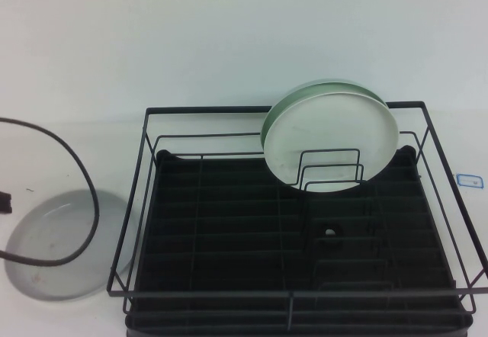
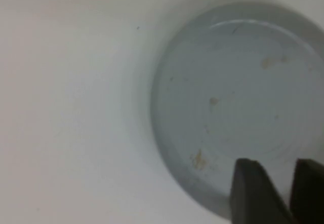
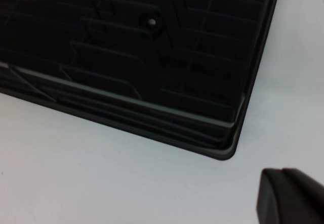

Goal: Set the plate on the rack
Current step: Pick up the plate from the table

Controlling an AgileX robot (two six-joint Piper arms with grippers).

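My left gripper picks up the plate by its thin raised rim (image 2: 221,207) next, since the plate's flat side spreads far wider than my fingers open.
The pale grey-white plate (image 1: 67,245) lies flat on the white table, left of the rack. In the left wrist view it (image 2: 238,97) shows faint rings and brownish specks. My left gripper (image 2: 282,176) hovers above the plate's near edge, its two dark fingers (image 2: 253,193) slightly apart with nothing between them. The black wire rack (image 1: 305,230) with its slatted tray base fills the middle and right of the table. My right gripper (image 3: 289,196) is shut and empty above bare table just off a corner of the rack's tray (image 3: 223,133). It is out of the high view.
A white plate and a green one behind it lean upright among the rack's dividers at the back right. A dark cable (image 1: 84,188) loops over the grey plate. A small blue-edged label (image 1: 470,179) lies right of the rack.
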